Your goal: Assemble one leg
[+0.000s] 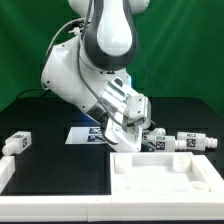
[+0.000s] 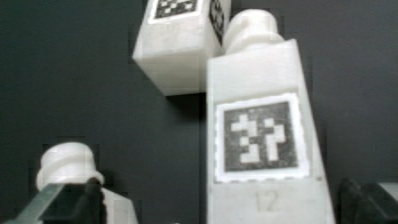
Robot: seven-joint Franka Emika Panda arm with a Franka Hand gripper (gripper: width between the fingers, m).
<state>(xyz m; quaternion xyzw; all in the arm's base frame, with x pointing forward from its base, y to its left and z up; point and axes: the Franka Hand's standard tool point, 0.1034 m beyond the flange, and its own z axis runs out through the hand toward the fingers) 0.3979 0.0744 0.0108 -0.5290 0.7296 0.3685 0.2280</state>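
Note:
My dark fingers are on either side of the white leg in the wrist view, so it is now time to close on the leg.
In the wrist view a white leg (image 2: 262,120) with a square black-and-white tag marked 12 stands close to the camera, between my gripper's (image 2: 222,208) dark fingertips (image 2: 57,204). The jaws stand wide apart, with gaps on both sides of this leg. A second leg (image 2: 178,45) lies just behind it and a third (image 2: 84,172) sits by one finger. In the exterior view my gripper (image 1: 128,132) is low over the table among legs (image 1: 156,140). Further legs lie at the exterior view's right (image 1: 195,141) and left (image 1: 18,142).
The large white tray-like part (image 1: 160,172) with raised rims lies at the front. The marker board (image 1: 84,134) lies under the arm. Another white part (image 1: 5,176) shows at the front left edge. Green walls bound the black table.

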